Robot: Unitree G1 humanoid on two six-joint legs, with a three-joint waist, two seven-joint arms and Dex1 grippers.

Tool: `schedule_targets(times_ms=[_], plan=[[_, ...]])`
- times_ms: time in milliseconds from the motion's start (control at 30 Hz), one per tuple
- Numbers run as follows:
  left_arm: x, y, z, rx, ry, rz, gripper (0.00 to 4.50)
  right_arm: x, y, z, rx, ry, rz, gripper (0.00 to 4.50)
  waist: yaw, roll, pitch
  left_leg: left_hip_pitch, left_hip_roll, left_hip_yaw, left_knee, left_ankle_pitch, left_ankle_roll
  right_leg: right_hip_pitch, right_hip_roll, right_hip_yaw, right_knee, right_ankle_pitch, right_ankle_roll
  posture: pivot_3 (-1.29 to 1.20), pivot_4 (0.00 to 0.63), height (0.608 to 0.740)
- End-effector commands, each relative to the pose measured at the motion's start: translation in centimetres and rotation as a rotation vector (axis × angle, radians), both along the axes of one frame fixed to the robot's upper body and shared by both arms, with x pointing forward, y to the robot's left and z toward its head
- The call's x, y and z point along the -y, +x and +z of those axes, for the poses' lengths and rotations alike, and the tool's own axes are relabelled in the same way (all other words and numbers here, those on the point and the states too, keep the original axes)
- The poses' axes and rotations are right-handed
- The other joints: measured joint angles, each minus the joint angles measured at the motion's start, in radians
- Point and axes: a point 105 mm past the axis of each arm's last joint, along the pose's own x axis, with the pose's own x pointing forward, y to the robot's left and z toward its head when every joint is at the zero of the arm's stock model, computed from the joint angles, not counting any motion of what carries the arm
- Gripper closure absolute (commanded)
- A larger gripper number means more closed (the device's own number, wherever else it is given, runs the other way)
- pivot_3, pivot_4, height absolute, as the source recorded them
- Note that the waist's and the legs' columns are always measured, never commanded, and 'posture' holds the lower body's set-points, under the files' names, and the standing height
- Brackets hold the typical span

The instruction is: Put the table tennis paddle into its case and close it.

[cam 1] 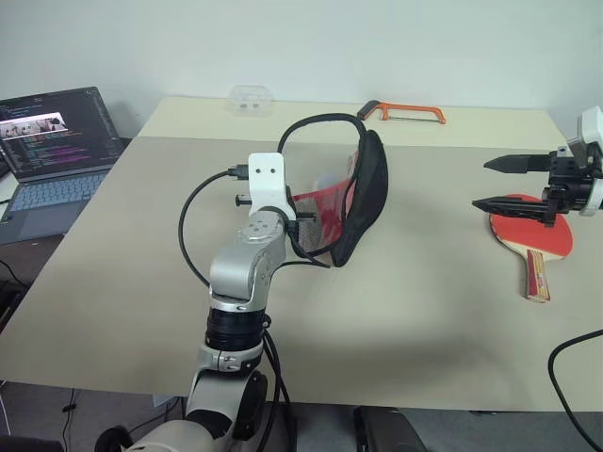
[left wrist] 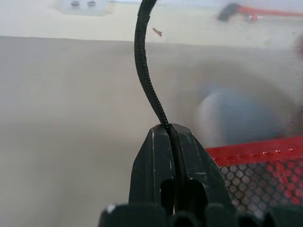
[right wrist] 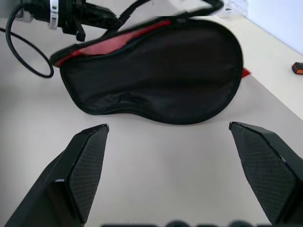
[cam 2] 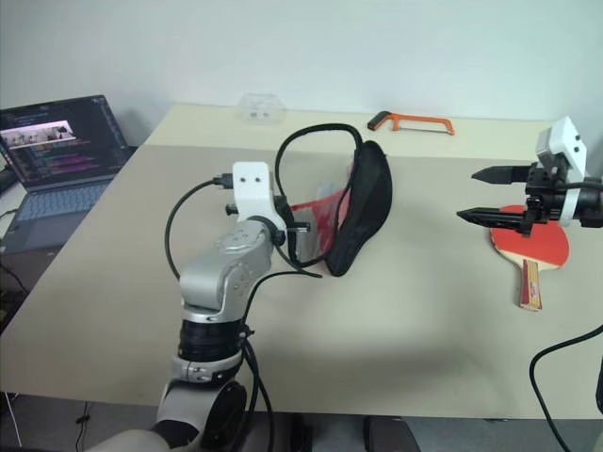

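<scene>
My right gripper pinches the small red tab sticking out at the rounded end of the case's black side next, since that side is wider than my fingertips.
The case stands tilted up in the middle of the table, unzipped. Its black side faces right, and its red mesh side is pulled away to the left. A black-trimmed edge loops above the opening. My left gripper is shut on that trim and holds it off the table. The table tennis paddle lies flat at the right, red blade up, handle toward the front edge. My right gripper hangs open just above and left of the blade, pointing at the case.
An open laptop sits off the table's left side. An orange hacksaw and a clear plastic box lie along the far edge. Bare tabletop lies between the case and the paddle.
</scene>
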Motion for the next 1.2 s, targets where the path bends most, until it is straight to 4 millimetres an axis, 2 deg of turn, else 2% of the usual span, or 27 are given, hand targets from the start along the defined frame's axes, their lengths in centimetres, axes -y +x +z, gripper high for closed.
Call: schedule_targets(times_ms=[33, 167, 400, 533, 633, 733, 833, 967, 1133, 1200], plan=[[-1.7, 0.1, 1.5, 0.073, 0.031, 0.054, 4.47, 0.5, -0.5, 1.9, 0.074, -0.011, -0.010, 0.00, 0.000, 0.000, 0.000, 0.000, 0.000, 0.000, 0.000, 0.000, 0.000, 0.000, 0.000, 0.000, 0.000, 0.000, 0.000, 0.00, 0.150, 0.740], [-4.3, 0.1, 1.5, 0.086, 0.110, 0.111, 4.47, 0.5, -0.5, 2.0, 0.078, -0.011, -0.015, 0.00, 0.001, 0.000, 0.000, 0.000, 0.000, 0.000, 0.000, 0.000, 0.000, 0.000, 0.000, 0.000, 0.000, 0.000, 0.000, 0.00, 0.150, 0.740], [-7.8, -0.3, 0.0, 0.039, 0.200, 0.163, 4.47, 0.2, -0.3, 2.2, 0.085, -0.008, -0.005, 0.00, 0.004, 0.000, 0.000, 0.000, 0.000, 0.000, 0.000, 0.000, 0.000, 0.000, -0.001, -0.001, 0.000, 0.000, 0.000, 0.00, 0.150, 0.740], [-10.5, -0.8, -0.4, 0.018, 0.251, 0.201, 4.47, 0.1, -0.3, 2.3, 0.086, -0.008, -0.001, 0.00, 0.001, 0.000, 0.000, 0.000, 0.000, 0.000, 0.000, 0.000, 0.000, 0.000, -0.001, -0.001, 0.000, 0.000, 0.000, 0.00, 0.150, 0.740], [-10.9, -0.7, -0.5, 0.005, 0.263, 0.190, 4.47, 0.0, -0.2, 2.3, 0.088, -0.005, 0.000, 0.00, 0.003, 0.000, 0.000, 0.000, 0.000, 0.000, 0.000, 0.000, 0.000, 0.000, -0.001, -0.001, 0.000, 0.000, 0.000, 0.00, 0.150, 0.740], [-9.1, -0.2, 0.2, 0.030, 0.264, 0.130, 4.47, 0.0, -0.1, 2.4, 0.092, -0.003, 0.002, 0.00, 0.004, 0.000, 0.000, 0.000, 0.000, 0.000, 0.000, 0.000, 0.000, 0.000, -0.001, -0.001, 0.000, 0.000, 0.000, 0.00, 0.150, 0.740], [-5.8, 0.2, 0.8, 0.055, 0.234, 0.038, 4.47, -0.1, 0.0, 2.5, 0.095, -0.002, 0.003, 0.00, 0.011, 0.000, 0.000, -0.001, 0.000, -0.001, 0.001, 0.000, 0.000, 0.000, -0.001, -0.002, 0.000, 0.000, 0.000, 0.00, 0.150, 0.740], [-1.4, 0.4, 0.7, 0.059, 0.190, -0.074, 4.47, -0.1, -0.1, 2.5, 0.098, 0.000, 0.002, 0.00, 0.012, 0.000, 0.000, -0.002, -0.001, -0.001, 0.000, 0.000, 0.000, 0.000, -0.002, -0.002, -0.002, 0.000, 0.000, 0.00, 0.150, 0.740], [2.2, 0.2, 0.4, 0.050, 0.152, -0.158, 4.47, -0.1, -0.3, 2.6, 0.100, -0.001, 0.000, 0.00, 0.003, 0.000, 0.000, -0.001, -0.001, -0.001, -0.001, 0.000, 0.000, -0.001, -0.001, -0.001, -0.002, 0.000, 0.000, 0.00, 0.150, 0.740], [2.8, 0.1, 0.3, 0.051, 0.156, -0.166, 4.47, 0.0, -0.3, 2.6, 0.102, -0.002, -0.002, 0.00, 0.003, 0.000, 0.000, -0.001, -0.001, -0.001, -0.001, 0.000, 0.000, -0.001, -0.001, -0.001, -0.001, 0.000, 0.000, 0.00, 0.150, 0.740]])
